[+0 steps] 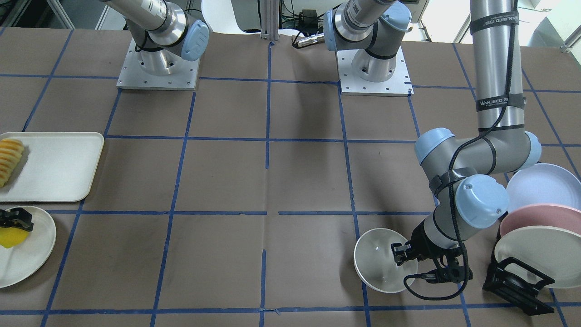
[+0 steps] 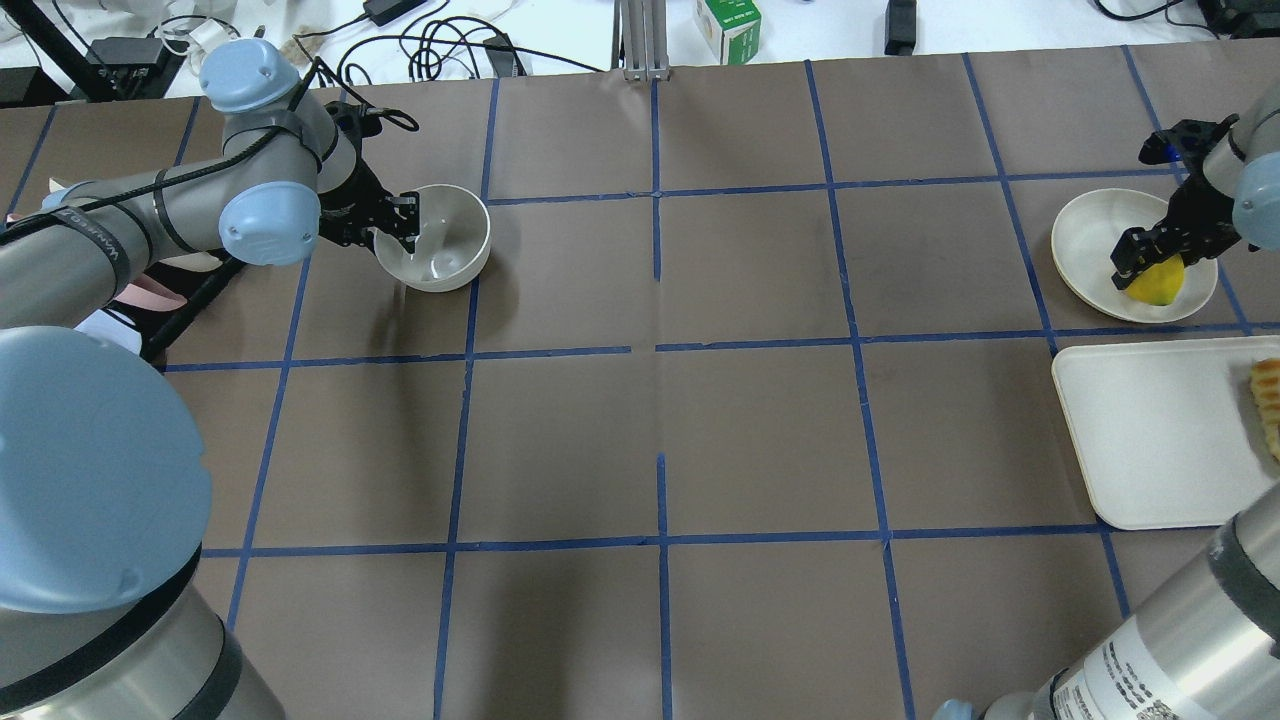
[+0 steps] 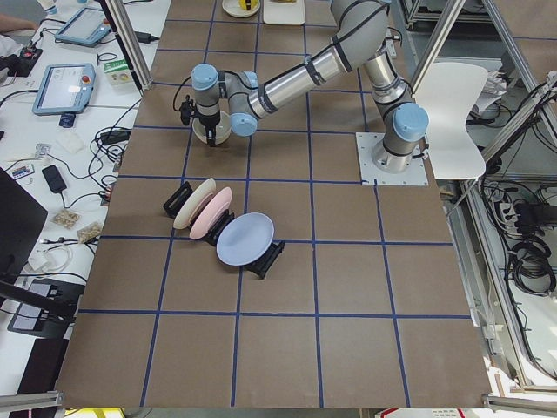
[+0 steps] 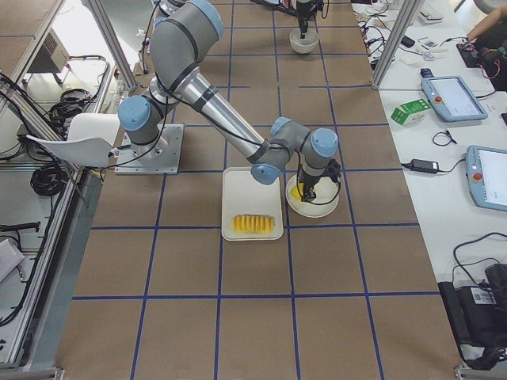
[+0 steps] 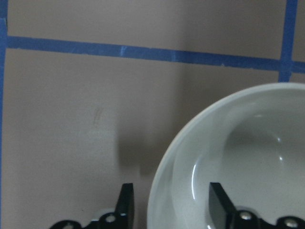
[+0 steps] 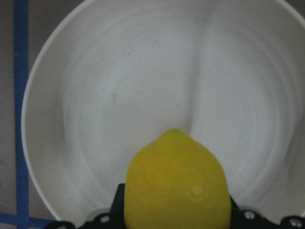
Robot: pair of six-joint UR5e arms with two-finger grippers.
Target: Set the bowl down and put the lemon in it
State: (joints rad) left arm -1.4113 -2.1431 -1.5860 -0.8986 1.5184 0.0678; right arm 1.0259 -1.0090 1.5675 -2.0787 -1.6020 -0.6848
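The robot's left gripper should next grip the off-white bowl (image 5: 248, 157) by its rim (image 5: 155, 194), to place the bowl with its inside free for the lemon.
The off-white bowl (image 2: 445, 250) stands on the table at the far left, and shows in the front view (image 1: 376, 263) too. My left gripper (image 2: 400, 225) is open and straddles its rim, one finger outside and one inside. In the left wrist view the bowl (image 5: 248, 157) has its rim between the spread fingers (image 5: 217, 202). The yellow lemon (image 2: 1158, 283) is over a shallow white plate (image 2: 1085, 240) at the far right. My right gripper (image 2: 1150, 262) is shut on the lemon (image 6: 174, 186), a finger on each side.
A white tray (image 2: 1150, 430) with a ridged, golden-brown piece of bread (image 1: 9, 159) lies beside the plate. A black rack (image 1: 513, 281) holds blue, pink and cream plates (image 1: 540, 227) close behind my left arm.
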